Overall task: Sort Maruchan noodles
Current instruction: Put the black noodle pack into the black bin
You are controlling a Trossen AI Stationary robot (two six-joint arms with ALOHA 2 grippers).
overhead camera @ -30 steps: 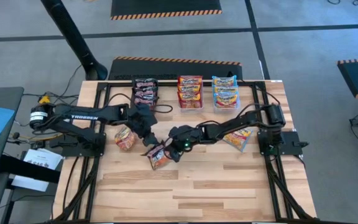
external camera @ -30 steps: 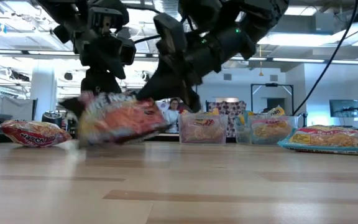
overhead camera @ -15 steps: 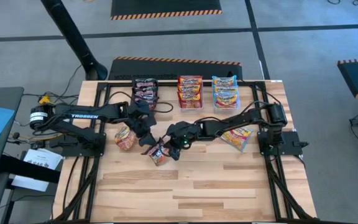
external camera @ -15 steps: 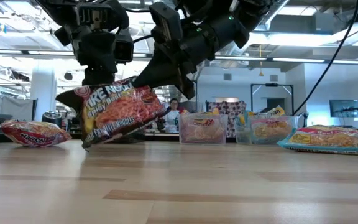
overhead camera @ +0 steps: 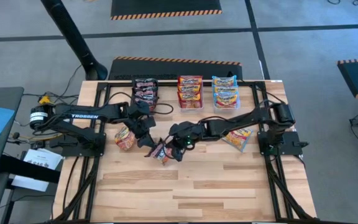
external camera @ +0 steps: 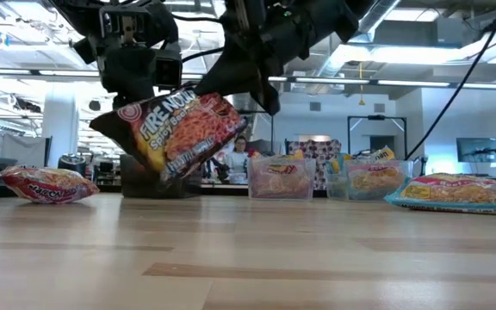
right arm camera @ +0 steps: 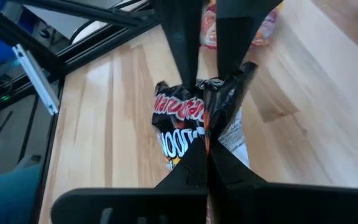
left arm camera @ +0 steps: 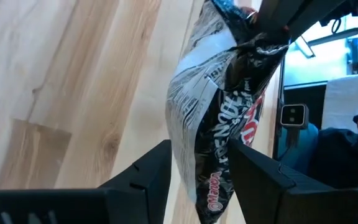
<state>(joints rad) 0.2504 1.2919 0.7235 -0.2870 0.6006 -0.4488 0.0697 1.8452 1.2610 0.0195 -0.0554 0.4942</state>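
Observation:
My left gripper is to grab the dark noodle packet by its logo end (overhead camera: 152, 152) next, and this is to sort the packet into the black bin (overhead camera: 145, 93).
A dark black-red Maruchan noodle packet (overhead camera: 162, 151) hangs between my two grippers just left of the table's middle. It is also seen in the low view (external camera: 179, 129). My left gripper (overhead camera: 152, 143) is at the packet's logo end, and the packet fills the gap between its fingers (left arm camera: 199, 155). My right gripper (overhead camera: 169, 150), shut (right arm camera: 207, 158), has the opposite end. A red-orange packet (overhead camera: 125, 137) lies flat to the left and a light blue-yellow one (overhead camera: 238, 138) to the right. My left gripper is open, with the packet's logo end (left arm camera: 194, 165) between its two fingers, one by the white back, one by the dark front. The fingers slant down from the table's left, and the wrapper narrows between them. My right gripper pinches the crumpled wrapper at the packet's other end (right arm camera: 211, 134) between its shut fingers, slanting down from the table's right. The packet is tilted, this end higher (external camera: 235, 103), and it hangs clear of the table.
Along the far edge stand a black bin (overhead camera: 145, 92) of dark packets, a clear bin (overhead camera: 190, 91) of red-orange ones and a clear bin (overhead camera: 225, 91) of light blue-yellow ones. The near half of the wooden table (overhead camera: 197, 193) is free room.
My right gripper has risen, still shut, taking its end of the dark packet up. The packet has tipped steeper, while its end at my left gripper stayed about where it was. My left gripper has rolled in place.

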